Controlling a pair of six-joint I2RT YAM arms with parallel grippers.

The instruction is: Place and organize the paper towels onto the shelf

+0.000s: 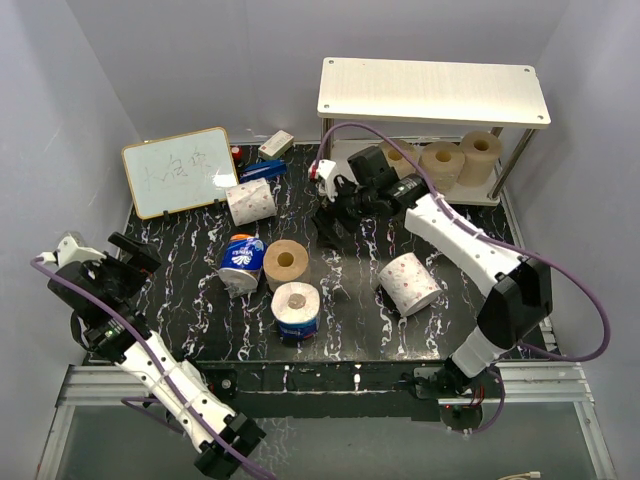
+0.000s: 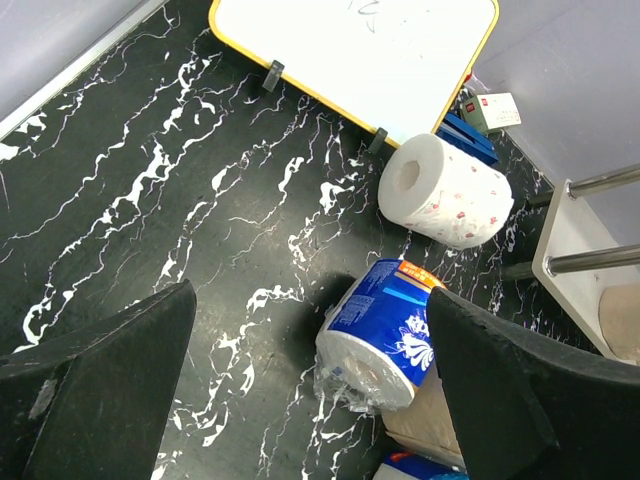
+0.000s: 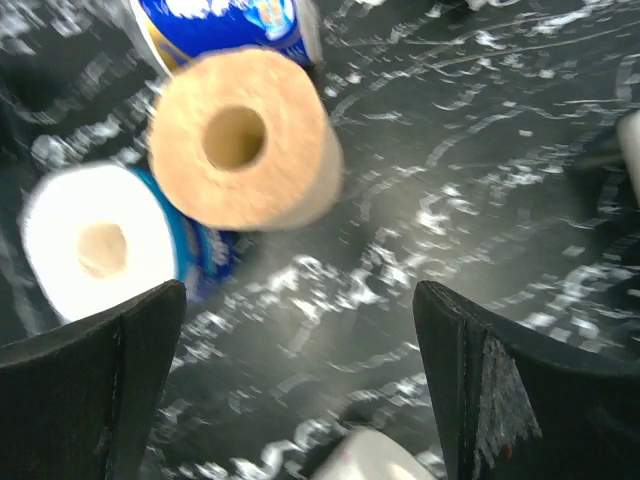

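Observation:
My right gripper grabs the tan roll by its side [image 1: 295, 250] at the roll's top end next, which leaves its base free to stand on the shelf [image 1: 433, 92].
The shelf [image 1: 433, 92] stands at the back right, with three tan paper towels [image 1: 443, 163] on its lower board. On the black table lie a white patterned roll [image 1: 250, 201], a blue-wrapped roll [image 1: 241, 262], a tan roll [image 1: 285, 263], a blue-banded roll on end [image 1: 296, 310] and another white roll [image 1: 410, 283]. My right gripper [image 1: 335, 222] hovers open and empty left of the shelf; its blurred view shows the tan roll [image 3: 245, 140] ahead. At the far left, my left gripper [image 2: 310, 300] is open and empty, facing the blue-wrapped roll [image 2: 385, 335].
A small yellow-framed whiteboard [image 1: 178, 171] leans at the back left. Behind it lie a blue item [image 1: 262, 172] and a small box [image 1: 276, 145]. A red-and-white part [image 1: 325, 170] sits on the right gripper. Grey walls enclose the table on three sides.

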